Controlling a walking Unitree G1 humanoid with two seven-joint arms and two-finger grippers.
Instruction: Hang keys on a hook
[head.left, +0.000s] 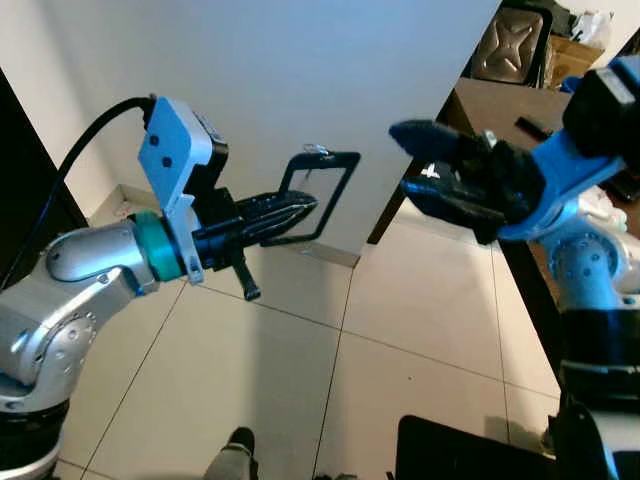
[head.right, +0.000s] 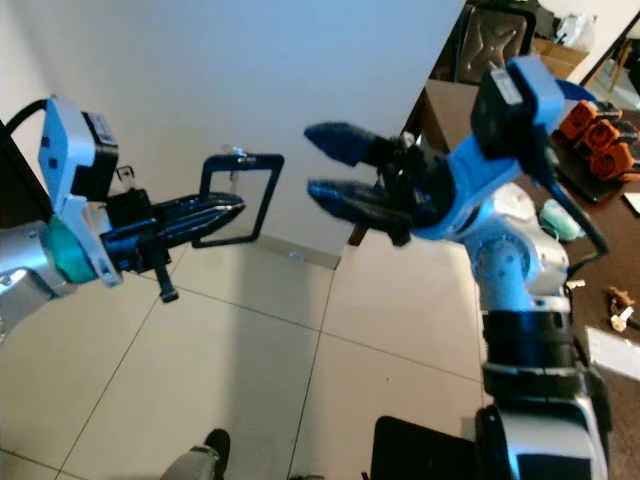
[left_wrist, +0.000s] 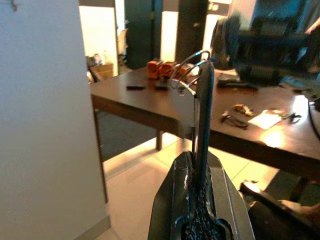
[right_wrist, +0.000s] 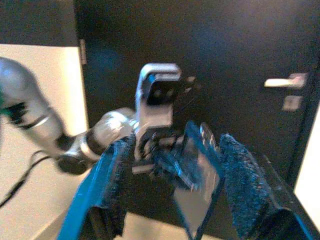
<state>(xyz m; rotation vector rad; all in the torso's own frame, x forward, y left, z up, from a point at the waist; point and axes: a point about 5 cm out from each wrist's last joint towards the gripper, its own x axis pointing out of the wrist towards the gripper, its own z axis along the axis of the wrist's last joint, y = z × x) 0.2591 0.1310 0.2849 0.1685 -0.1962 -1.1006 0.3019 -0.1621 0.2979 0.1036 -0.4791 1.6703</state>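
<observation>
My left gripper's fingers are covering one long side of the key holder, so my right gripper should next grab the key holder's free long side (head.left: 339, 199) (right_wrist: 210, 204).
My left gripper (head.left: 300, 207) is shut on the left side of a black rectangular key holder (head.left: 343, 195), which it holds up in front of the white wall. A small metal key ring (head.left: 318, 150) sits on the holder's top edge. In the left wrist view the holder (left_wrist: 204, 110) shows edge-on, rising from between the fingers (left_wrist: 200, 200), with the ring (left_wrist: 187, 70) at its top. My right gripper (head.left: 400, 160) stands open just right of the holder, apart from it, fingertips pointing at it. From the right wrist, the holder (right_wrist: 200, 170) lies beyond the open fingers (right_wrist: 250, 185). A small hook-like thing (left_wrist: 13, 5) is high on the wall.
The white wall (head.left: 300, 70) is straight ahead over a tiled floor (head.left: 300, 370). A brown table (head.right: 470, 110) with orange objects (head.right: 595, 130) and small items stands at the right, with a chair (head.left: 510, 45) behind it. A dark shoe (head.left: 238, 445) shows at the lower edge.
</observation>
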